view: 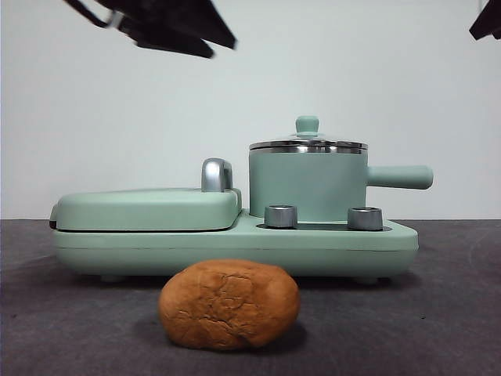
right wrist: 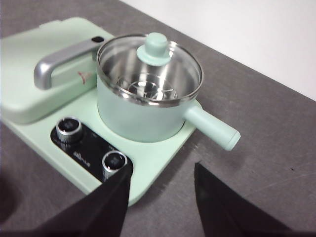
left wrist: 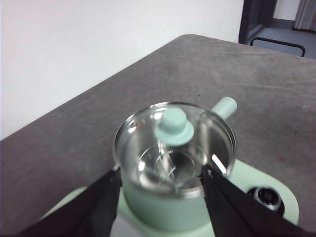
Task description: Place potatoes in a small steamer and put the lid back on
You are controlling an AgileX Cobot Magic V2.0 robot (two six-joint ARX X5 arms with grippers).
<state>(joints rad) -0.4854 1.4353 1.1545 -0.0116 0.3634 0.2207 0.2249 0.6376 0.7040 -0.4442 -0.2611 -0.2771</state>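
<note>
My left gripper is to grab the glass lid next by its mint-green knob [view: 307, 124], to uncover the small steamer [view: 307, 188] for the potato.
The potato [view: 228, 304] lies on the table in front of the appliance, near the camera; neither wrist view shows it. The small steamer [view: 307, 188] stands on the appliance's right half with its handle pointing right. The glass lid [view: 308, 144] sits closed on it, knob [view: 307, 124] up. My left gripper [view: 168, 27] hangs high at the upper left, open and empty; in its wrist view [left wrist: 160, 173] the jaws stand either side of the lid [left wrist: 148, 143] from above. My right gripper [right wrist: 162, 170] is open and empty, back from the small steamer [right wrist: 138, 121].
The mint-green appliance base [view: 235, 244] carries a flat griddle cover [view: 145, 207] with a steel handle [view: 215, 174] on the left and two steel dials [view: 280, 216] [view: 365, 218] in front of the small steamer. The right arm shows only as a black tip [view: 487, 22].
</note>
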